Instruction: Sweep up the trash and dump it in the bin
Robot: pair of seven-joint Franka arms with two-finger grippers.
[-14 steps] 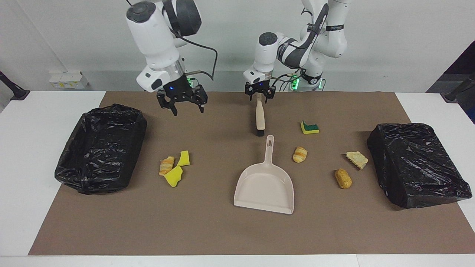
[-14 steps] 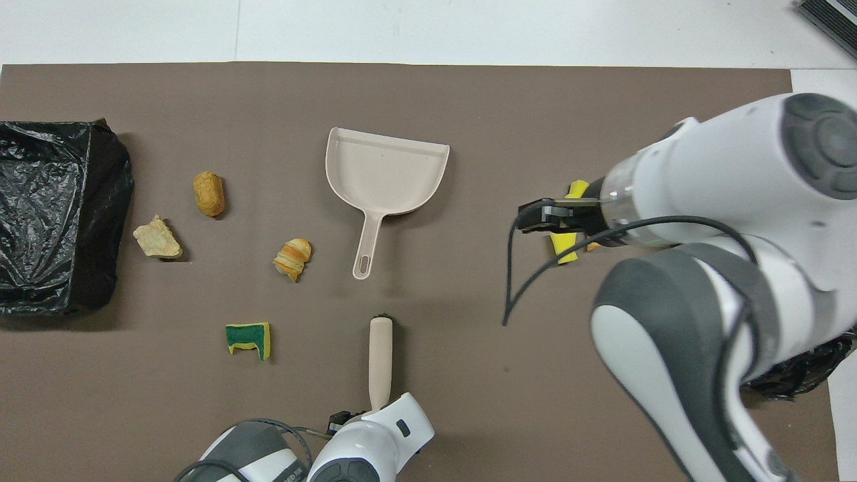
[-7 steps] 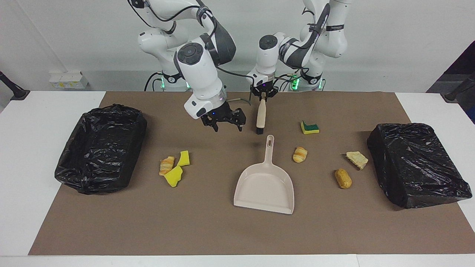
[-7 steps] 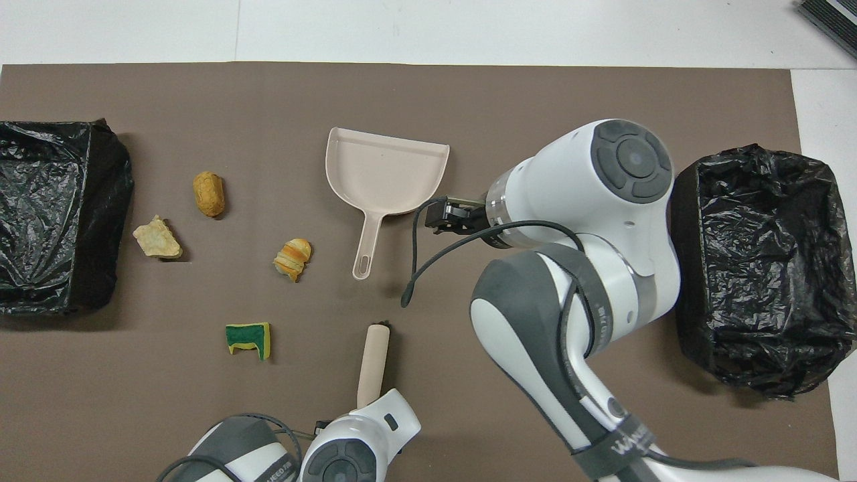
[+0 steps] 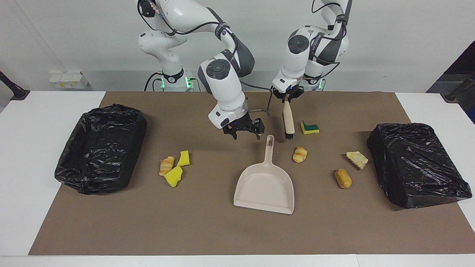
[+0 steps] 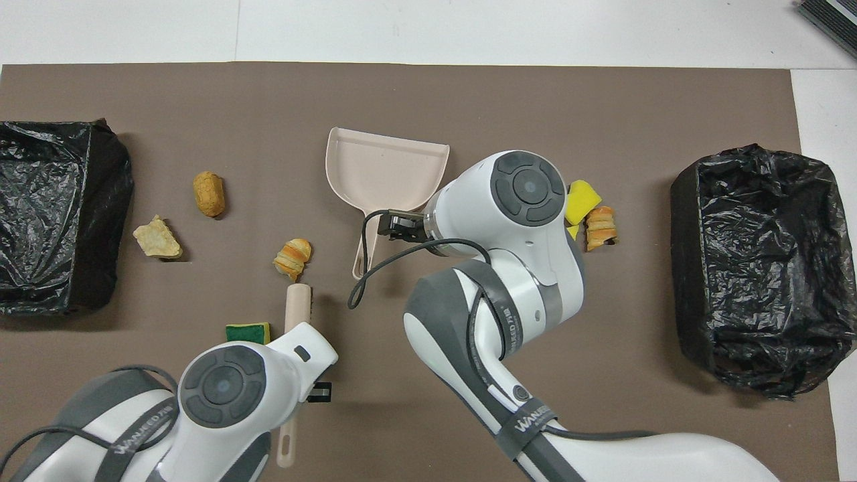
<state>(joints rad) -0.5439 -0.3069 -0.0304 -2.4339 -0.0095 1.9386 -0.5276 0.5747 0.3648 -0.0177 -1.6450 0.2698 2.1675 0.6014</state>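
The dustpan's pan spreads far wider than the robot's fingers open, so the right gripper should next grip the dustpan by its narrow handle (image 6: pixel 370 241).
My left gripper (image 5: pixel 286 98) is shut on the handle of the beige hand brush (image 5: pixel 288 120), which hangs bristles down over the mat beside the green-and-yellow sponge (image 5: pixel 309 127); the brush also shows in the overhead view (image 6: pixel 296 306). My right gripper (image 5: pixel 245 133) is open and empty, low over the mat beside the beige dustpan's handle (image 5: pixel 269 147). The dustpan (image 6: pixel 385 171) lies flat. A croissant (image 5: pixel 300 154), a bread roll (image 5: pixel 343 178) and a pale bread piece (image 5: pixel 357 159) lie toward the left arm's end. Yellow foam chunks (image 5: pixel 173 176) and a second croissant (image 5: pixel 166 165) lie toward the right arm's end.
A black bag-lined bin (image 5: pixel 102 146) stands at the right arm's end of the brown mat and another bin (image 5: pixel 415 163) at the left arm's end. White table (image 5: pixel 22 167) borders the mat.
My right gripper has come down and across from near its bin to beside the dustpan handle. My left gripper has carried the brush toward the left arm's end, next to the green sponge.
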